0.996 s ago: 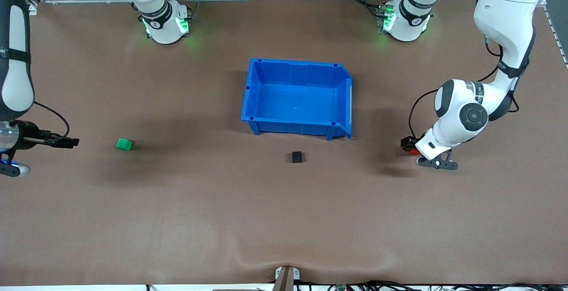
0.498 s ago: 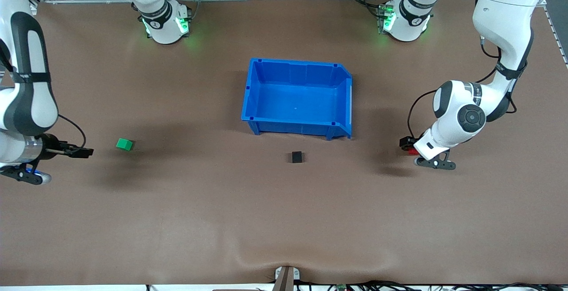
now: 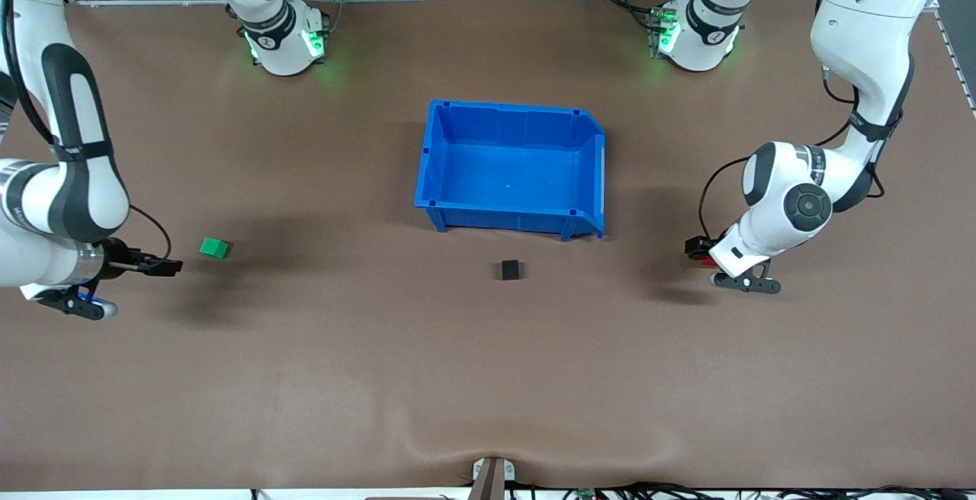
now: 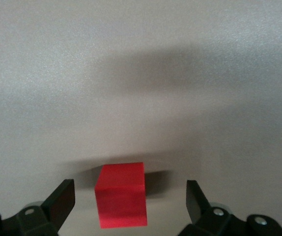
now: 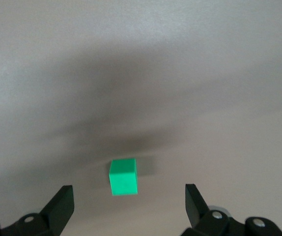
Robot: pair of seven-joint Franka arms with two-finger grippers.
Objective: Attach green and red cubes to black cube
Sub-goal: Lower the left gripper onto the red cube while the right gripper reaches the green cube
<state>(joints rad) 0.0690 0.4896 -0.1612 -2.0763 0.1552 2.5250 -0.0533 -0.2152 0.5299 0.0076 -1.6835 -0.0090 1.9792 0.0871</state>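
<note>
I can close my left gripper now and it would hold the red cube, because its fingers are around the cube, on either side of it.
The black cube [image 3: 510, 270] lies on the brown table, nearer the front camera than the blue bin. The green cube [image 3: 214, 248] lies toward the right arm's end. My right gripper [image 3: 164, 265] is still well above the table and short of it, open; in the right wrist view the green cube [image 5: 123, 176] sits ahead of the open gripper [image 5: 128, 204], clear of both fingers. The red cube [image 3: 710, 261] lies toward the left arm's end, mostly hidden by my left gripper [image 3: 700, 251]. In the left wrist view the red cube [image 4: 121, 194] sits between the open gripper's [image 4: 129, 199] fingers, untouched.
The large blue bin [image 3: 503, 219] stands at the table's middle with nothing in it. A camera mount [image 3: 492, 477] sticks up at the table's front edge. Both arm bases stand along the table's back edge.
My right gripper has moved down toward the green cube. My left gripper has edged slightly in around the red cube. The cubes have not moved.
</note>
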